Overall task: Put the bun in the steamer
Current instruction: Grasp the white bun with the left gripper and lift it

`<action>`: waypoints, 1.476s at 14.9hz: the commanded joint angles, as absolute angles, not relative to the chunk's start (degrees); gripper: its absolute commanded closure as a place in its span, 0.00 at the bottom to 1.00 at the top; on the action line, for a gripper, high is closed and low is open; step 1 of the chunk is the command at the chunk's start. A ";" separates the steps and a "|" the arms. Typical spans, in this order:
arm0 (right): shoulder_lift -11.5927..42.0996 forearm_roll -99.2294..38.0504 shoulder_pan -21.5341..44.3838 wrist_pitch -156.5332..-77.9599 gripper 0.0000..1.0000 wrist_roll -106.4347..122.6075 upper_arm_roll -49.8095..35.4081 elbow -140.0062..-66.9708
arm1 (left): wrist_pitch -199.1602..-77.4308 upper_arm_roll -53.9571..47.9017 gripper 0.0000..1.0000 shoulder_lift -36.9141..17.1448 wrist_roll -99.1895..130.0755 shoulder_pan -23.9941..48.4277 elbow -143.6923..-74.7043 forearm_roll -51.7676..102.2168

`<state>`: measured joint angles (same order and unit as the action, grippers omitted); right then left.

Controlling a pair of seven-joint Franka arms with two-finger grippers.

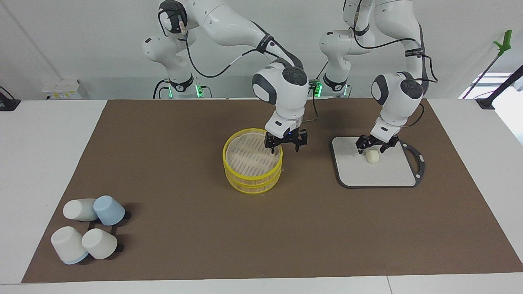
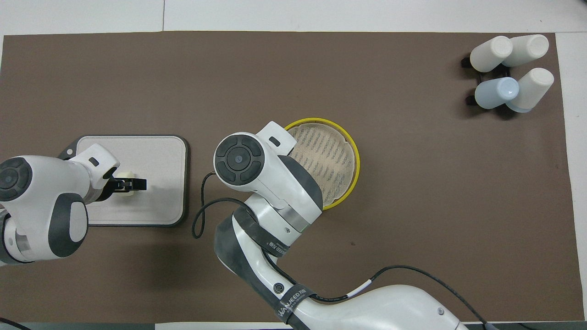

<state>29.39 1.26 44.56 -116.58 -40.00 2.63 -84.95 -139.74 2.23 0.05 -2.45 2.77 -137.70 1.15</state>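
Observation:
I should close my left gripper on the bun. Its fingers are around the cream bun, low over the grey board, so they would hold the bun if I closed now.
The steamer, a round basket with yellow rims and a pale lid, stands closed at the middle of the brown mat; it also shows in the overhead view. The yellow-rimmed lid shows on top of the steamer. My right gripper is open, one finger inside the rim and one outside, at the edge nearest the board. The small cream-white bun lies on the grey square board toward the left arm's end of the table. My left gripper is open just over the bun, fingers on either side of it; it also shows in the overhead view.
Several white and blue cups lie on a black rack at the right arm's end, far from the robots, and also show in the overhead view. The board has a dark rim and a handle loop.

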 commanded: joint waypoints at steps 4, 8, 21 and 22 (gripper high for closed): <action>24.87 1.14 44.65 -119.44 0.46 -39.46 2.55 -92.19 | -142.65 2.90 0.22 0.00 -4.83 3.43 -138.78 1.05; 24.26 1.14 44.65 -119.62 0.98 -39.20 2.55 -93.60 | -142.47 2.90 0.74 0.00 -4.66 3.34 -138.87 1.05; 24.09 1.14 36.67 -100.57 1.00 -26.04 3.16 -80.86 | -107.96 2.81 0.78 -5.52 17.70 13.33 -104.55 2.28; 22.43 1.23 34.74 -97.41 1.00 -22.71 3.16 -81.03 | -105.75 2.73 0.78 -7.19 22.37 15.97 -100.15 2.72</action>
<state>24.95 1.40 38.28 -102.38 -28.18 3.56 -81.67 -111.33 2.08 -1.41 13.92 10.63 -110.41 1.76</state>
